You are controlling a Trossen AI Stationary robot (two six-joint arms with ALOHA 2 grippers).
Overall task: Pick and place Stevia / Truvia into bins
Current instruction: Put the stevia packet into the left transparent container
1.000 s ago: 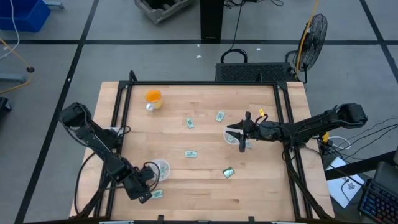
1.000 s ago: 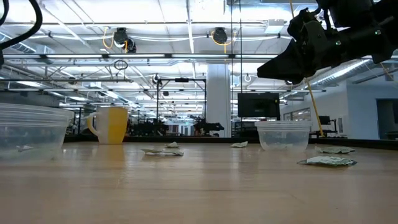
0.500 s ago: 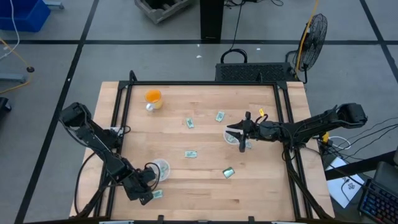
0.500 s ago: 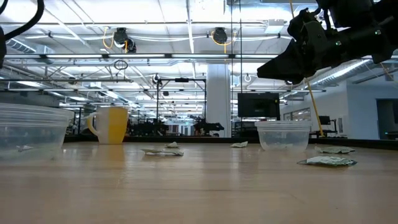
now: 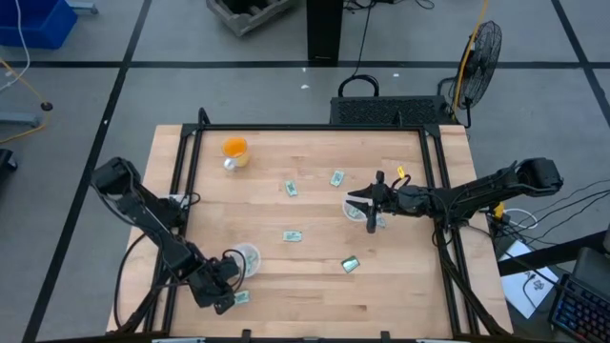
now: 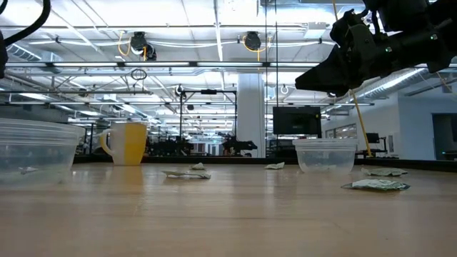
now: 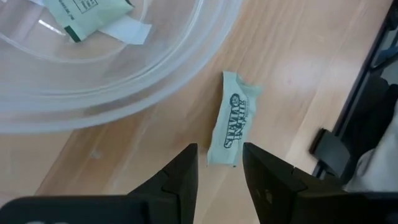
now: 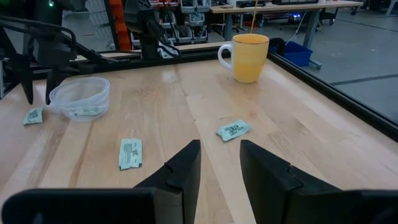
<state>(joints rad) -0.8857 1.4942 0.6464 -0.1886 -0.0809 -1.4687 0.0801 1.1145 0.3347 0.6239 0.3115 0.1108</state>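
Observation:
The Stevia should go into the clear cup (image 7: 106, 56) next, so my left gripper needs to grab the packet by its crimped end (image 7: 222, 155).
Pale green and white Stevia packets lie flat on the table (image 5: 315, 286): one beside my left gripper (image 5: 239, 297), others at mid-table (image 5: 293, 235), (image 5: 291, 189), (image 5: 336, 177), and a darker green one (image 5: 351, 265). The left clear cup (image 5: 246, 259) holds a packet (image 7: 93, 18). My left gripper (image 7: 219, 152) is open, low near the table's near-left corner, its fingers on either side of the packet's (image 7: 233, 119) end without touching. My right gripper (image 5: 369, 211) is open and hangs above the right clear cup (image 6: 325, 153).
An orange cup (image 5: 234, 150) stands at the far left, with a white handle at its side. Black frame rails run along the table's left (image 5: 176, 191) and right (image 5: 440, 191) sides. One more packet (image 6: 378, 184) lies beside the right cup. Bare wood shows along the near edge.

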